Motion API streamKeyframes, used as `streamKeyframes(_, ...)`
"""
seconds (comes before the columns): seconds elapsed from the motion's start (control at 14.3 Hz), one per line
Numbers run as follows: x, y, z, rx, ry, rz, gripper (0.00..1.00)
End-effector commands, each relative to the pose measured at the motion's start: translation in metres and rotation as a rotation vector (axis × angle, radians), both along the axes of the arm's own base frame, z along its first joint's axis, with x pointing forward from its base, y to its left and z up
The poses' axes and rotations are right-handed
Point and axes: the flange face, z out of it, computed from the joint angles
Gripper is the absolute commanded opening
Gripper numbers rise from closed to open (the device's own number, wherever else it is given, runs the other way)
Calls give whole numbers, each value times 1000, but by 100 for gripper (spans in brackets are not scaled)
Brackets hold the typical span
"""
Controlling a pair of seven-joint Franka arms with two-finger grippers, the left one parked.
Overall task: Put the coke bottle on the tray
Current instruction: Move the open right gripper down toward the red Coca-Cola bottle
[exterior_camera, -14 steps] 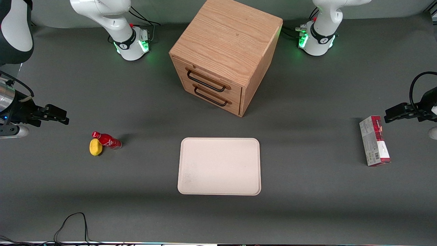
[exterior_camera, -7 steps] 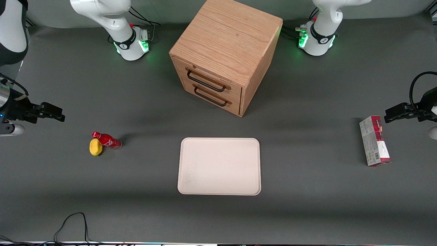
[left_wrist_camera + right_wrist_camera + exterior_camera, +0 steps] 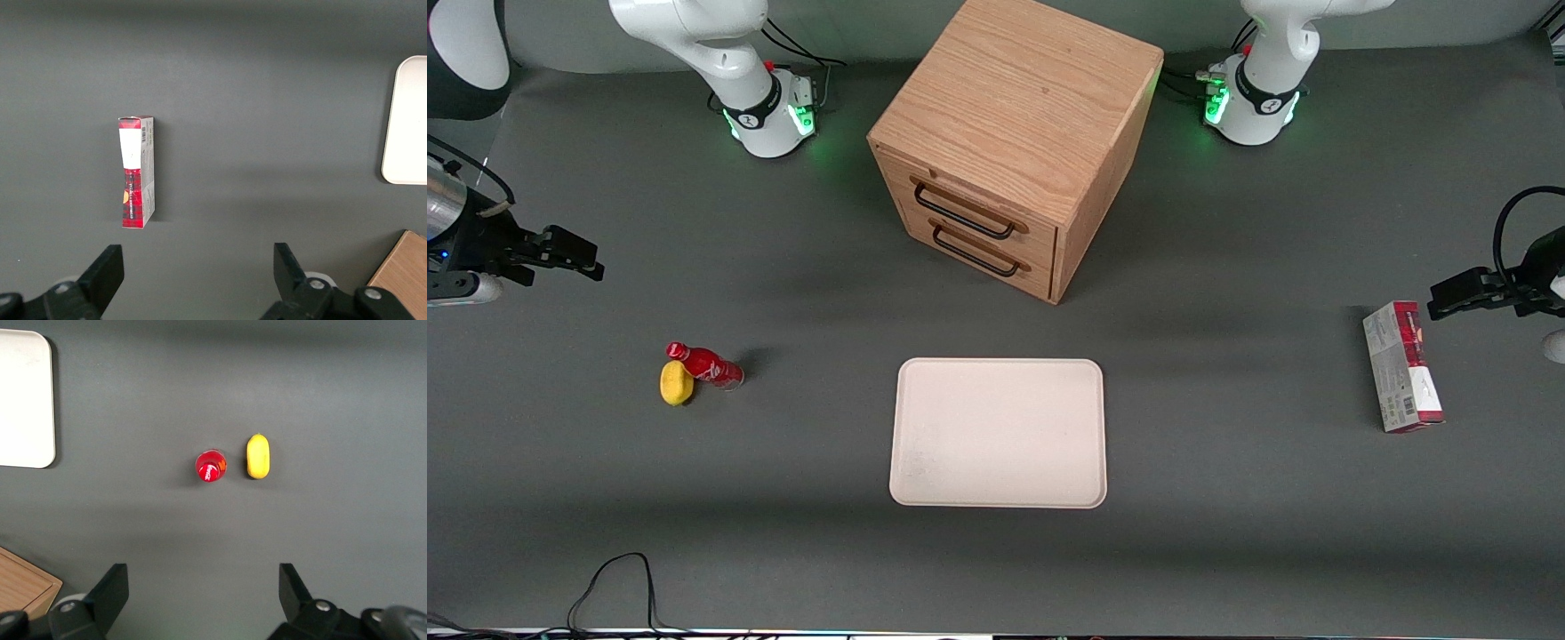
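My right gripper grabs the bottle by its end with the cap (image 3: 677, 350) next, to place the coke bottle on the tray (image 3: 998, 433).
The coke bottle (image 3: 704, 365) is small and red, and it stands upright on the dark table toward the working arm's end. The right wrist view looks down on its red cap (image 3: 211, 466). The cream-beige tray (image 3: 998, 433) lies flat at mid-table, nearer the front camera than the cabinet, and its corner shows in the right wrist view (image 3: 23, 400). My right gripper (image 3: 587, 255) hangs above the table, farther from the front camera than the bottle. It is open and empty, with its fingertips (image 3: 115, 577) spread wide and apart from the bottle.
A yellow lemon-like lump (image 3: 677, 383) lies close beside the bottle, with a small gap between them in the right wrist view (image 3: 257, 456). A wooden drawer cabinet (image 3: 1014, 151) stands at mid-table. A red-and-grey carton (image 3: 1400, 366) lies toward the parked arm's end. A black cable (image 3: 614, 578) loops at the near edge.
My right gripper has moved farther up in the front view, away from the bottle. The bottle, lemon and tray have not moved.
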Motion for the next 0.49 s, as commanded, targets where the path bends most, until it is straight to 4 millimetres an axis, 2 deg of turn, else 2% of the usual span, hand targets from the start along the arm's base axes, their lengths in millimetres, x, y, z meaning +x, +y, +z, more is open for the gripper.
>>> streamKeyframes(0.0, -4, 1, -22, -13, -16, 28, 100)
streamKeyframes(0.42, -1, 3, -120, -16, -44, 33, 100)
